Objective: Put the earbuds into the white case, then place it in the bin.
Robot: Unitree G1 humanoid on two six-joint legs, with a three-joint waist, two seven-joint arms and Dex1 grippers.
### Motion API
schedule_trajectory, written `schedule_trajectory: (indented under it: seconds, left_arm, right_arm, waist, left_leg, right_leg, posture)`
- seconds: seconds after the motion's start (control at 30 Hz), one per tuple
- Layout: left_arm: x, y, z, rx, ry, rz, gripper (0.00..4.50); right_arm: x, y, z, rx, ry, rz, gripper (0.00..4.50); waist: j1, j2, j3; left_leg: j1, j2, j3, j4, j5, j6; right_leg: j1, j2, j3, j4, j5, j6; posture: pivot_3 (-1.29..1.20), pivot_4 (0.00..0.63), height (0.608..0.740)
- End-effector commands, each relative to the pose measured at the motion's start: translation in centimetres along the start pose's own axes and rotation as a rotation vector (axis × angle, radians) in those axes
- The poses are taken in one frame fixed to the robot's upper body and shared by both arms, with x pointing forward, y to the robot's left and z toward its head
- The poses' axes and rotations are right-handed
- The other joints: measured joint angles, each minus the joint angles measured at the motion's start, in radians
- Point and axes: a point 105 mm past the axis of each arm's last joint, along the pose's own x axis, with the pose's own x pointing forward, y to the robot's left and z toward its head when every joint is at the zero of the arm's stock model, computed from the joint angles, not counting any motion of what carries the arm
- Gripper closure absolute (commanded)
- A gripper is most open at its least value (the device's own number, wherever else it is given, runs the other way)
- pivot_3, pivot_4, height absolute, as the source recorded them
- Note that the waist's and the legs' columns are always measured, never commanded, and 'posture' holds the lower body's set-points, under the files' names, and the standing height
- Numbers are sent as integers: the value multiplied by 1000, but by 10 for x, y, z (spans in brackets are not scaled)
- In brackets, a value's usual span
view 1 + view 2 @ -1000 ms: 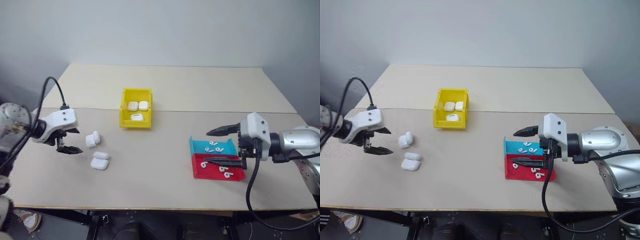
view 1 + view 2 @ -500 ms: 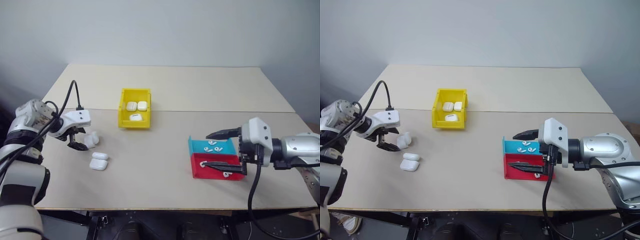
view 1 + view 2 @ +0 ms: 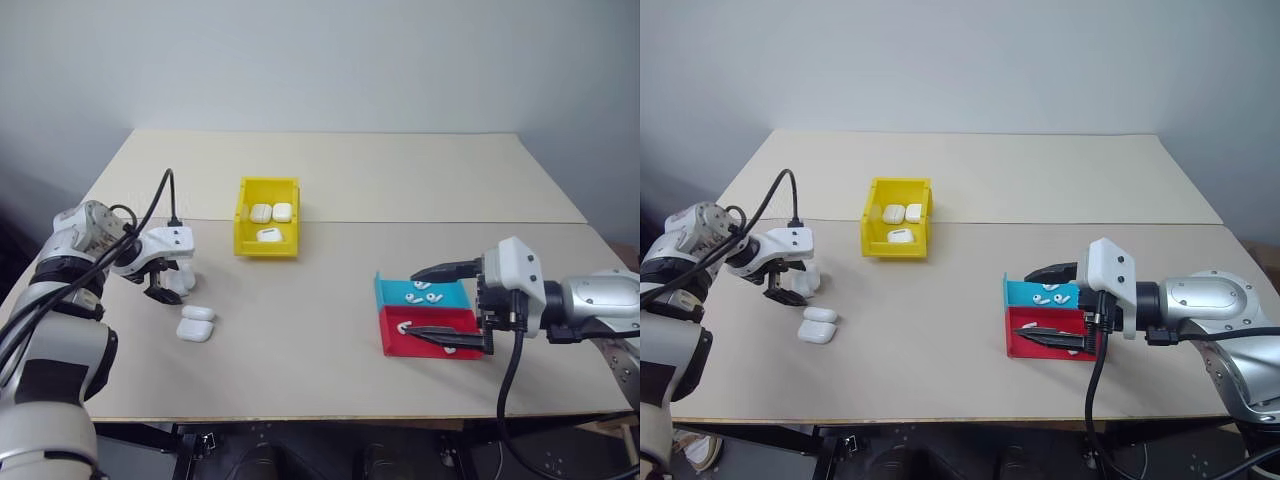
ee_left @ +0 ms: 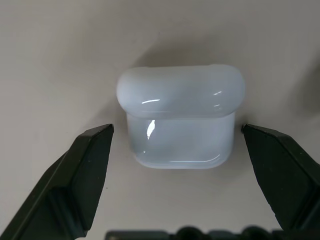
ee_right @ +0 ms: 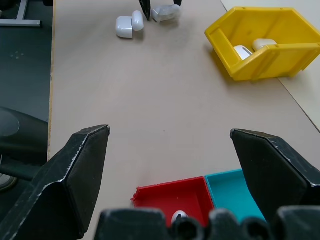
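Observation:
I should close my left gripper on the white case now. My fingers reach down beside the case's lower body in the left wrist view, so they would catch the case if I closed now.
My left gripper (image 3: 166, 284) is open and points down at the table's left side. One open white case (image 4: 180, 117) lies on the table between its two black fingers (image 4: 82, 170), with a gap on each side. One more white case (image 3: 196, 322) lies just in front of it. The yellow bin (image 3: 266, 247) stands behind them toward the middle and holds three cases. My right gripper (image 3: 440, 303) hangs open over the trays on the right. Small white earbuds (image 3: 423, 288) lie in both trays.
A shallow teal tray (image 3: 385, 291) and a shallow red tray (image 3: 392, 343) sit side by side on the right half of the table. A seam runs across the tabletop beneath the bin. Bare tabletop lies between bin and trays.
My left gripper has moved right and down to the nearest case and now straddles it. The right gripper has stayed open over the trays.

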Motion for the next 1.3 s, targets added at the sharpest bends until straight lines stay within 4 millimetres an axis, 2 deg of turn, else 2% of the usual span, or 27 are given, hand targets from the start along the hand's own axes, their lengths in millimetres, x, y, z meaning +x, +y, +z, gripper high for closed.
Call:
schedule_trajectory:
  seconds: [0.03, 0.13, 0.27, 0.33, 0.37, 0.6, 0.7, 0.8, 0.93, 1.0, 1.13, 1.3]
  left_arm:
    - [2, 2, -12, -15, 52, 37, 23]
    - [6, -3, -12, -18, 42, 6, 23]
    - [7, -9, -13, -8, 23, -34, 921]
    - [6, -9, -15, -11, 25, -32, 1644]
    - [5, -9, -17, -14, 27, -27, 1739]
    - [-9, -4, -28, -22, -9, 41, 1739]
    - [-30, 5, -30, -27, -87, 126, 1739]
    - [-60, 19, -23, -55, -265, 271, 1739]
    - [-108, 31, 2, -59, -639, 479, 1739]
    - [-123, 28, 14, -79, -777, 496, 1739]
    - [-138, -9, 60, -71, -1086, 355, 1739]
    - [-132, -73, 114, -19, -1295, 72, 1739]
  right_arm:
    - [-4, 0, 10, -44, -3, -6, 0]
    - [-5, 0, 11, -43, -5, -5, 0]
    - [-6, 0, 11, -41, -1, -4, 0]
    - [-6, 0, 11, -41, 0, -4, 0]
    - [-6, 0, 12, -40, 0, -4, 0]
    - [-4, -3, 12, -36, -1, -7, 0]
    - [-4, -2, 11, -30, -3, -8, 0]
    - [-4, -1, 9, -25, -6, -11, 0]
    - [-4, -2, 8, -16, -13, -19, 0]
    - [-3, -3, 7, -15, -15, -21, 0]
    - [-2, -5, 8, -17, -19, -19, 0]
    - [-6, -8, 8, -26, -8, -17, 0]
  waist:
    - [0, 1, 0]
    - [0, 2, -1]
    - [1, 3, -2]
    - [0, 3, -2]
    - [0, 3, -2]
    - [-6, 3, -2]
    - [-19, 3, -2]
    - [-19, 1, -1]
    - [-10, 0, 0]
    - [-6, 0, 0]
    - [-3, 1, -1]
    - [-1, 1, -1]
  left_leg:
    - [0, 0, 0, 0, 0, 0]
    - [1, 0, 0, 0, 0, 0]
    - [1, 0, 0, 0, 0, 0]
    - [1, 0, 0, 0, 0, 0]
    - [1, 0, 0, 0, 0, 0]
    - [1, 0, 0, 0, 0, 0]
    - [0, 1, 0, 0, 0, 0]
    - [-2, 2, 0, 0, 0, 0]
    - [-2, 1, 0, 0, 0, 0]
    - [-2, 0, -1, 1, 0, 0]
    - [-2, 1, -1, 3, 0, 1]
    - [-2, 1, -2, 4, 0, 0]
  right_leg:
    - [0, 0, 0, 0, 0, 0]
    - [1, 0, 0, 1, 0, 0]
    - [1, 0, 0, 1, 0, 0]
    - [1, 0, 0, 1, 0, 0]
    - [1, 0, 0, 1, 0, 0]
    - [0, 0, 0, 1, 0, 0]
    - [-1, 2, 1, 1, 0, 0]
    - [-2, 2, 0, 0, 0, 0]
    - [-1, -1, 0, -1, 0, 0]
    - [-1, -1, -1, -1, 0, 0]
    - [0, -1, 0, 1, 0, 1]
    - [1, -1, 0, 1, 0, 1]
  posture:
    - [0, 150, 740]
    - [0, 150, 740]
    - [0, 150, 740]
    - [0, 150, 740]
    - [0, 150, 740]
    - [0, 150, 740]
    - [0, 150, 740]
    - [0, 150, 740]
    - [0, 150, 740]
    - [0, 150, 740]
    - [0, 150, 740]
    - [0, 150, 740]
